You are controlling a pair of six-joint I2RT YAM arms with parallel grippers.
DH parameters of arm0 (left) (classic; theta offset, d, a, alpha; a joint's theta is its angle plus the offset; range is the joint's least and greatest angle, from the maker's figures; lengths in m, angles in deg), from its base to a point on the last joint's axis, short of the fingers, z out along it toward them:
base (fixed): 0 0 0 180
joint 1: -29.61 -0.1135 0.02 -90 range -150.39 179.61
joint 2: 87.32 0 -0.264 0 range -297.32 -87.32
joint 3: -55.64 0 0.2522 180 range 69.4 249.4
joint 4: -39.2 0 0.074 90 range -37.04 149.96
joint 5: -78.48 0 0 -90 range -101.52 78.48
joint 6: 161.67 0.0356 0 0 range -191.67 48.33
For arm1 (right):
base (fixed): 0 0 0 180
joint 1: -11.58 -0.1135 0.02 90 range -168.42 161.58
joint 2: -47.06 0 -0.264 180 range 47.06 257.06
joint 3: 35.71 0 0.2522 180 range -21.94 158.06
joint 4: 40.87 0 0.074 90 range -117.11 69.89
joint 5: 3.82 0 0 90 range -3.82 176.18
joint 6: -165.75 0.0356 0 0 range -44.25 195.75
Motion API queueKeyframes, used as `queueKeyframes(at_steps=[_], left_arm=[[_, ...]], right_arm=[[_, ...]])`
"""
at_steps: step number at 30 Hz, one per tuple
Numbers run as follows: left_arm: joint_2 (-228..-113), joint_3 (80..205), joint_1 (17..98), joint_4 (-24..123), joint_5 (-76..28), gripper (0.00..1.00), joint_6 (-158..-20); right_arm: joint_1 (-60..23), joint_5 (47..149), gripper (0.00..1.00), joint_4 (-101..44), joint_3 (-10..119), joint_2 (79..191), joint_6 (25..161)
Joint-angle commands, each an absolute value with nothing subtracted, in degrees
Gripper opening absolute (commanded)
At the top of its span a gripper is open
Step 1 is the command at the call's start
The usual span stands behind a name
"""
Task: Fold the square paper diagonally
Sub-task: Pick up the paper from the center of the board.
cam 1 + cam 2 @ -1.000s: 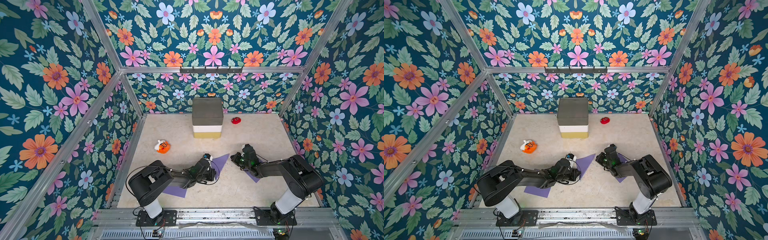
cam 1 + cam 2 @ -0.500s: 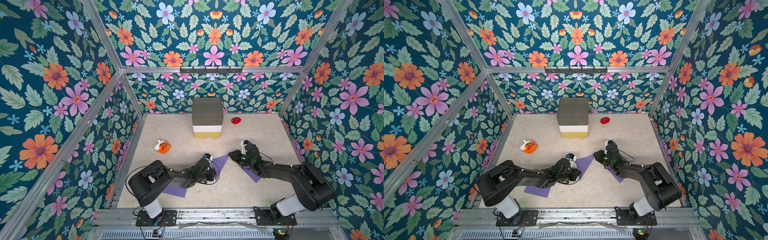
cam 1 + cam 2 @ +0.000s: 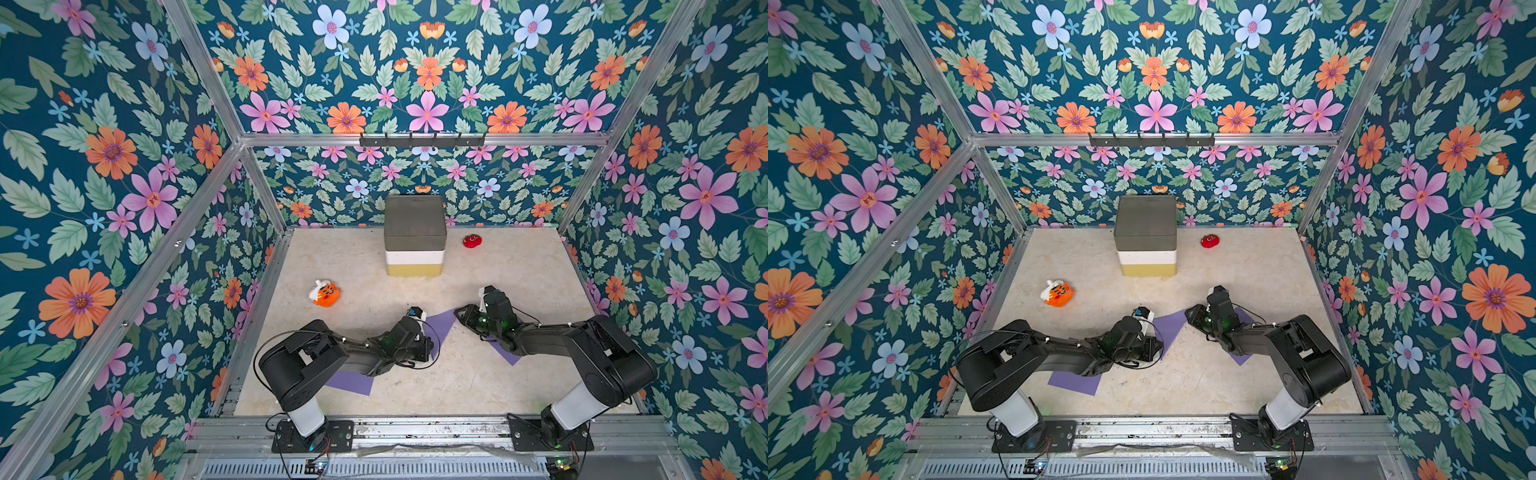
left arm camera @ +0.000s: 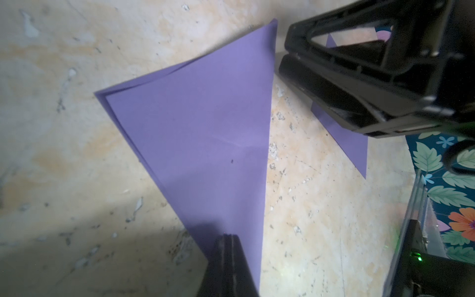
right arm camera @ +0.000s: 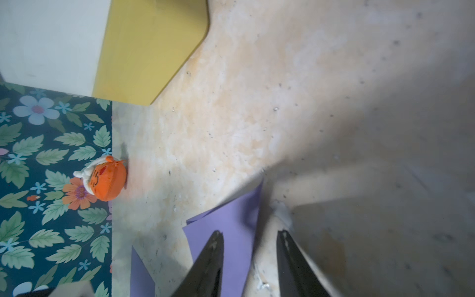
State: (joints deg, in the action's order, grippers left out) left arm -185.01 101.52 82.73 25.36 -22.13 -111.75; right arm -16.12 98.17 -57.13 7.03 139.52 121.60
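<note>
My right gripper should next move the folded triangle aside by its far corner across its creased edge, keeping the diagonal fold.
The purple square paper point(image 3: 441, 328) point(image 3: 1169, 328) lies folded into a triangle point(image 4: 205, 141) on the table between my two arms. My left gripper point(image 4: 227, 237) is shut, its tips resting on the triangle's near corner; in both top views it sits at the paper's front edge point(image 3: 431, 348) point(image 3: 1158, 347). My right gripper point(image 5: 249, 233) is open at the triangle's far right corner point(image 3: 459, 311) point(image 3: 1190, 312). One of its fingertips point(image 5: 217, 235) hangs over the paper point(image 5: 231, 226) and the other point(image 5: 282, 234) over bare table. Nothing is between its jaws.
Two more purple sheets lie flat, one under the left arm point(image 3: 351, 383) and one under the right arm point(image 3: 509, 355). A grey, white and yellow box stack point(image 3: 414, 237) stands at the back, with an orange plush point(image 3: 325, 293) to the left and a red toy point(image 3: 472, 240) to the right. Flowered walls close in the table.
My right gripper has opened and shifted left toward the triangle's corner, its arm stretching lower over the table. The left arm and the paper have stayed put.
</note>
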Motion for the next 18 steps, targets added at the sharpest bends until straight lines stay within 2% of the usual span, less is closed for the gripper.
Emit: queueKeyframes(at_steps=[1, 10, 18], left_arm=[[-185.9, 100.8, 82.8, 39.0, -21.1, 0.00, -111.1], [-186.1, 100.2, 82.9, 38.5, -21.2, 0.00, -111.5], [-185.9, 100.0, 82.9, 38.8, -21.2, 0.00, -111.1]], right_arm=[[-16.1, 98.7, 0.39, -61.0, 6.0, 140.4, 122.2], [-16.1, 102.9, 0.34, -70.8, 4.4, 144.6, 123.8], [-16.1, 107.0, 0.34, -80.2, 3.1, 147.9, 125.6]])
